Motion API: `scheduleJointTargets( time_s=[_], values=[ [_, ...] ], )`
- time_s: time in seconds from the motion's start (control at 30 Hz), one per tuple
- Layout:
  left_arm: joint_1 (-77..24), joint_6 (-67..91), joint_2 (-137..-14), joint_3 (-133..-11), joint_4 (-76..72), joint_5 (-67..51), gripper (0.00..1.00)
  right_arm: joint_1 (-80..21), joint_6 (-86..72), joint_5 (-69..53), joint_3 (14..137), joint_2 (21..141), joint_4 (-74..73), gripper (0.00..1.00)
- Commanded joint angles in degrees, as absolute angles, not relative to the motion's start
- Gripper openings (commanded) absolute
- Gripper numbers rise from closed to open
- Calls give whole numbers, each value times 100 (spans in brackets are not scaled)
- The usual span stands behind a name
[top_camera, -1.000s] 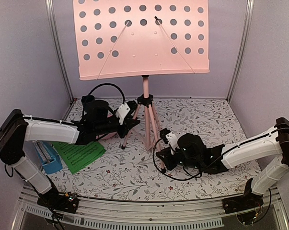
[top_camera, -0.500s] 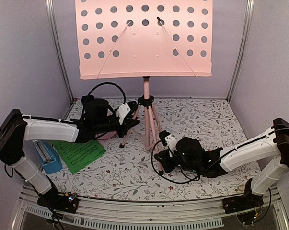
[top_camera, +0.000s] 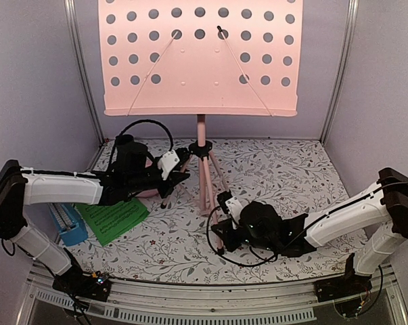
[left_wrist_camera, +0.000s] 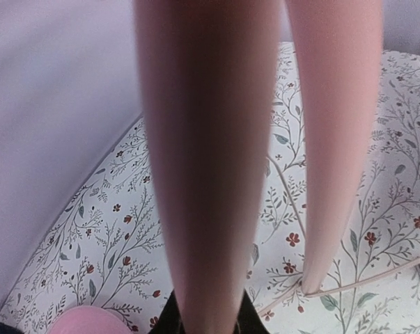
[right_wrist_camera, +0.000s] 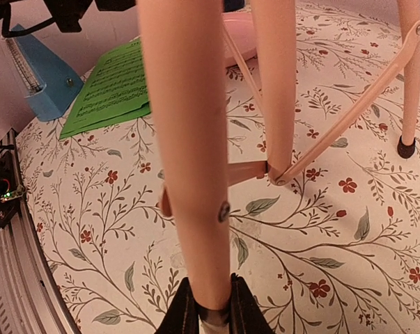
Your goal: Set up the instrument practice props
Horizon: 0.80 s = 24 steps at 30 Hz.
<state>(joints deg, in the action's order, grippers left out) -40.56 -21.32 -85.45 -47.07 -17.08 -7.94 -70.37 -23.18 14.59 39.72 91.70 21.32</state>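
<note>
The near leg (left_wrist_camera: 206, 174) stands spread, with its brace extended and its foot low at the table, so it is time to open my right gripper now.
The pink tripod music stand (top_camera: 201, 61) stands at the table's middle, its perforated desk high at the back. My left gripper (top_camera: 168, 184) is shut on the stand's left leg (left_wrist_camera: 206, 174). My right gripper (top_camera: 220, 233) is shut on the near leg (right_wrist_camera: 189, 160), close to its foot. The green sheet-music pages (top_camera: 112, 215) lie flat at the left and also show in the right wrist view (right_wrist_camera: 115, 87). The blue pyramid metronome (top_camera: 67, 222) stands beside them at the far left and shows in the right wrist view (right_wrist_camera: 42, 80).
A round pink disc (top_camera: 149, 189) lies under my left arm, its edge showing in the left wrist view (left_wrist_camera: 88, 323). The enclosure's walls and metal posts (top_camera: 82, 74) close in the left, right and back. The rail (top_camera: 204, 298) runs along the near edge.
The stand has shifted left and toward the near edge, carried by both grippers on its legs. My right gripper moved left and nearer; my left arm drew back left.
</note>
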Motion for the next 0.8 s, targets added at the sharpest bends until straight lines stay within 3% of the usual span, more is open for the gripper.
scheduleJointTargets(
  time_s=[0.0, 0.13, 0.3, 0.47, 0.57, 0.77],
  values=[
    [-3549, -2288, -8616, -4677, -1811, 483, 0, -7312, -2583, 1097, 3877, 9385, 1090, 0],
    [-3568, -2320, -8691, -4653, -1933, 173, 0, -7313, -2374, 1154, 4077, 9361, 1103, 4],
    [-3618, -2283, -8938, -4742, -1934, -257, 0, -7310, -2026, 1196, 4471, 9392, 1165, 18],
    [-3635, -2344, -9140, -4794, -1981, -492, 0, -7312, -1836, 1179, 4784, 9509, 1239, 38],
    [-3647, -2392, -9193, -4825, -1967, -535, 1, -7311, -1738, 1076, 4826, 9394, 1259, 56],
    [-3627, -2161, -9042, -4842, -1863, -496, 15, -7198, -1270, 1053, 4168, 8466, 1737, 81]
  ],
)
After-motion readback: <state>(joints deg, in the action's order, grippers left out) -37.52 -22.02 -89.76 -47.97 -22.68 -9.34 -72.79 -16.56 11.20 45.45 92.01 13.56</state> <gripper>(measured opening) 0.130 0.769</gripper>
